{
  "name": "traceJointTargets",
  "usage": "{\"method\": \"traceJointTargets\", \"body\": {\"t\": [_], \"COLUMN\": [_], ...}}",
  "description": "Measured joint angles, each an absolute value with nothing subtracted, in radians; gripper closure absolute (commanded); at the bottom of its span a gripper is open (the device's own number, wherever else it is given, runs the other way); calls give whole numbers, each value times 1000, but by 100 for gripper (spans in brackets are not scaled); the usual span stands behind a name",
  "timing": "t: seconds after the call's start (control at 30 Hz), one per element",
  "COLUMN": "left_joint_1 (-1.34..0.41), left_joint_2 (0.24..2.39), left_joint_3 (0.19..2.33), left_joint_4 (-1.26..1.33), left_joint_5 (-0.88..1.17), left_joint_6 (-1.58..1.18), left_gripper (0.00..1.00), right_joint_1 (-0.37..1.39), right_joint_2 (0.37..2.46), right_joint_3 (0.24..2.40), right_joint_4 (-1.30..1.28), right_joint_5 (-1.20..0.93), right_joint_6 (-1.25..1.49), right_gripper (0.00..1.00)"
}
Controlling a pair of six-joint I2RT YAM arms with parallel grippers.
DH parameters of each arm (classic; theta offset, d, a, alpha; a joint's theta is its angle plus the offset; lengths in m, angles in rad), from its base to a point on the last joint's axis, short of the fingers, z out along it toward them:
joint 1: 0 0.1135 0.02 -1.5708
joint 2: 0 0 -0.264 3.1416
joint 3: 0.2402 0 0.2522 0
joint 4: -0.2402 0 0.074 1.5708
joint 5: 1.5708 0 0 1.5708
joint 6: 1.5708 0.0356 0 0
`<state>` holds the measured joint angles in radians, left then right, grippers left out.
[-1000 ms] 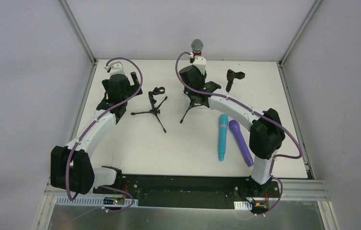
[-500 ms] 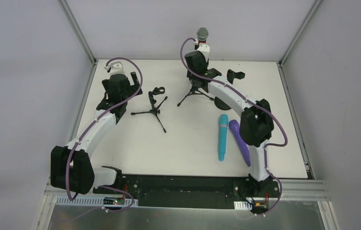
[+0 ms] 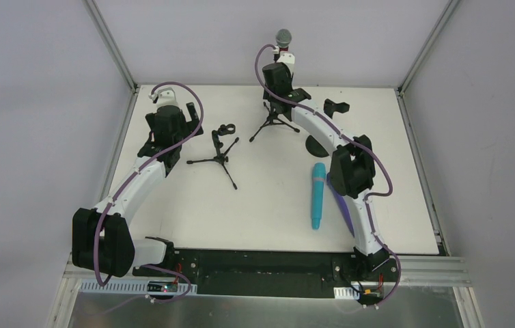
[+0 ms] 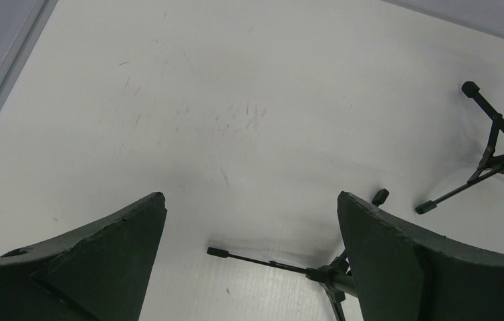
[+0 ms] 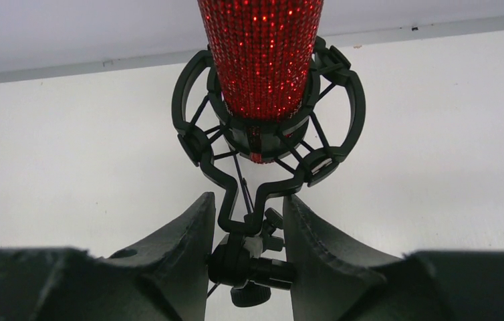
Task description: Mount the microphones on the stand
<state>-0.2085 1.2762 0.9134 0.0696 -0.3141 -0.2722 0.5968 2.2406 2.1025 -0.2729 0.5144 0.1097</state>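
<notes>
The tripod's legs spread wide over flat, empty table, so my right gripper should open: the stand would end upright at the table's back.
The red microphone [image 5: 263,53], with its silver mesh head [image 3: 283,37], sits upright in the black shock mount [image 5: 269,127] of a tripod stand [image 3: 272,127] at the back of the table. My right gripper [image 5: 249,200] is shut on that stand's neck joint just below the mount. I cannot tell whether the tripod's feet touch the table. The cyan microphone [image 3: 317,195] lies flat at right centre. The purple microphone [image 3: 341,205] beside it is mostly hidden by my right arm. My left gripper [image 4: 251,197] hangs open over bare table at back left, holding nothing.
A second, empty tripod stand [image 3: 220,147] stands just right of my left gripper, its legs [image 4: 283,266] showing in the left wrist view. A round-base stand [image 3: 319,145] with a clip [image 3: 337,107] is at back right. Frame posts and grey walls border the table.
My right arm has carried the stand with the red microphone away from the table's middle toward the back edge, stretching out as it went. The left arm has not moved.
</notes>
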Motion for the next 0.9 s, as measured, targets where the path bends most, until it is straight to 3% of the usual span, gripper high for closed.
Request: {"method": "traceJointTargets", "body": {"t": [0.2, 0.27, 0.43, 0.67, 0.9], "left_joint_1": [-208, -208, -208, -208, -208], "left_joint_2": [1279, 1280, 1283, 1283, 1283], "left_joint_3": [914, 914, 914, 914, 914], "left_joint_4": [70, 70, 70, 70, 71], "left_joint_5": [-314, -312, -302, -296, -294], "left_joint_6": [-272, -272, -272, -271, -271], "left_gripper": [0, 0, 0, 0, 0], "right_joint_1": [585, 584, 584, 581, 580], "right_joint_2": [2274, 2275, 2275, 2275, 2194], "right_joint_3": [2145, 2145, 2145, 2145, 2088], "right_joint_4": [-272, -271, -271, -274, -284], "right_joint_5": [498, 496, 494, 461, 439], "right_joint_6": [96, 95, 95, 117, 157], "right_gripper": [100, 96, 74, 28, 8]}}
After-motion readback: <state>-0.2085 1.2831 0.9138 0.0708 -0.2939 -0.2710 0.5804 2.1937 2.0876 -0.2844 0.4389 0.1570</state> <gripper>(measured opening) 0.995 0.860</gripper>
